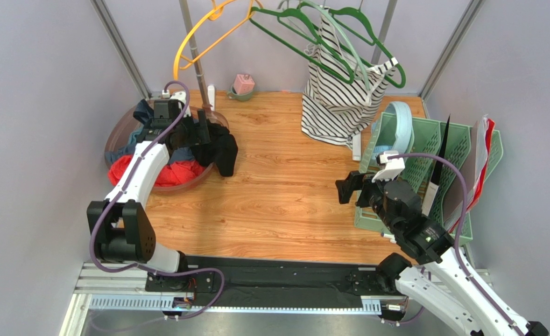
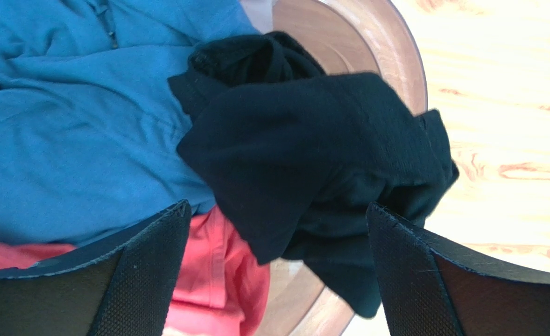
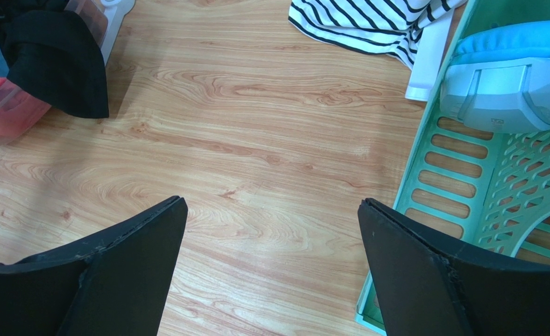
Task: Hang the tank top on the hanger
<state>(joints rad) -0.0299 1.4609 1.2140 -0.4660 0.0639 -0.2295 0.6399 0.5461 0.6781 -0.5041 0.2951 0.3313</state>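
Note:
I am not ready to close my left gripper yet: its fingers are above the fabric, so they need to go down to the fold first and then close on it.
The black tank top point(image 1: 219, 150) lies bunched over the right rim of a brown bowl point(image 1: 116, 129), part of it hanging onto the table. It also shows in the left wrist view point(image 2: 313, 161) and the right wrist view point(image 3: 60, 63). My left gripper point(image 1: 202, 130) hovers just above it, open and empty, its fingers either side of the fabric's lower edge point(image 2: 278, 206). The dark green hanger point(image 1: 279, 36) hangs from the rail at the back. My right gripper point(image 1: 346, 187) is open and empty over bare table point(image 3: 271, 203), far from both.
The bowl also holds a blue garment point(image 2: 67, 126) and a red one point(image 2: 215, 280). A striped top point(image 1: 337, 98) hangs on another dark green hanger; a yellow-orange hanger point(image 1: 197, 42) hangs left of it. A mint-green rack point(image 1: 460, 161) stands at the right, close to my right gripper.

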